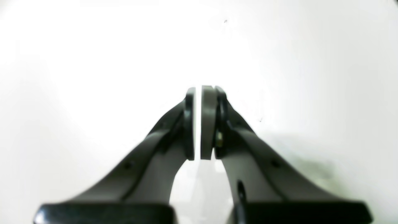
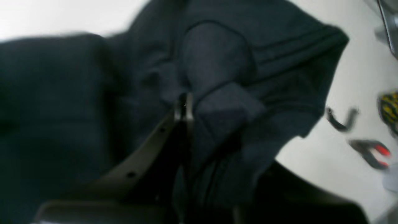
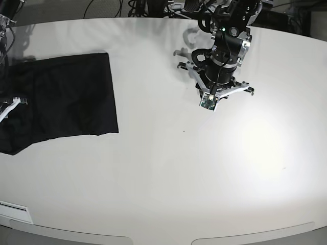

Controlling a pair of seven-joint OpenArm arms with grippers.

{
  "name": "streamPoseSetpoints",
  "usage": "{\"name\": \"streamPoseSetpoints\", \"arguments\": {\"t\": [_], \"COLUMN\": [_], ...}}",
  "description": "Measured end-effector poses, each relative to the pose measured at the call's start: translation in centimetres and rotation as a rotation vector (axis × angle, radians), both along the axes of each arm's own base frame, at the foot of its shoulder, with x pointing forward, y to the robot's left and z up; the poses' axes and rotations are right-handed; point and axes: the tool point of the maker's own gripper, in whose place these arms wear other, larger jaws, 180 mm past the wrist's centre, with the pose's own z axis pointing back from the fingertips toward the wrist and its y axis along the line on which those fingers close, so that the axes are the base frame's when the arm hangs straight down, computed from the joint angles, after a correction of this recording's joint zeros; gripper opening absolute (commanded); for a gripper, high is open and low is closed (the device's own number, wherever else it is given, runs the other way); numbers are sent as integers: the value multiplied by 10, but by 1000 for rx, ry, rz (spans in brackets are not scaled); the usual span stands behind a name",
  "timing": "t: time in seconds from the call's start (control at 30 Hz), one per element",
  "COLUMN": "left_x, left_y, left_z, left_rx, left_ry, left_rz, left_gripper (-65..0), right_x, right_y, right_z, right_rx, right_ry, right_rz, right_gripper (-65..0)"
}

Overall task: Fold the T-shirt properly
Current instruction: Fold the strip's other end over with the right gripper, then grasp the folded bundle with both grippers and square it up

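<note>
My right gripper should keep holding the T-shirt (image 2: 217,56) until I drag it about 10 cm towards the middle of the tabletop. It's too early to let go, because the T-shirt (image 2: 227,89) still lies far over on the right side of the tabletop.
The black T-shirt (image 3: 66,97) lies partly folded at the table's left side in the base view, its right edge straight and its lower left corner running off the frame. In the right wrist view my right gripper (image 2: 189,107) is shut on a bunched fold of the T-shirt (image 2: 217,56); one finger (image 2: 149,158) shows and the other is buried in cloth. My left gripper (image 1: 198,90) hangs over bare white table with its pads almost touching and nothing between them. The left arm (image 3: 225,51) stands at the table's far middle, well away from the shirt.
The white table (image 3: 179,168) has a curved front edge. Cables and dark gear (image 3: 153,6) lie behind its far edge. In the right wrist view, blurred small black and red things (image 2: 370,152) and a yellow-black object (image 2: 388,107) sit beyond the shirt.
</note>
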Motion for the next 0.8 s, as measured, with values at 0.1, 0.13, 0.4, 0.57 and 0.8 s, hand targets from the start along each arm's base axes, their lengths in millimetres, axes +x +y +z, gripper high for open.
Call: {"name": "streamPoseSetpoints", "arguments": {"t": [0.1, 0.13, 0.4, 0.57, 0.8], "left_x": [-2, -2, -2, -2, 0], "left_y": [-3, -5, -5, -6, -7], "left_z": [-1, -2, -2, -1, 2], "left_rx": [-23, -33, -34, -38, -44], "left_ry": [12, 17, 17, 12, -5], "left_rz": [-6, -8, -10, -12, -17], "left_gripper": [-605, -605, -605, -605, -605], "right_x": [2, 2, -2, -8, -14], "right_y": [30, 40, 113, 153, 193], "right_z": [6, 9, 16, 15, 7], "right_rx": [111, 147, 375, 501, 630], "right_ry": [-21, -26, -67, -121, -158], "right_rz": [77, 103, 404, 516, 560], "right_gripper": [-650, -650, -650, -650, -612]}}
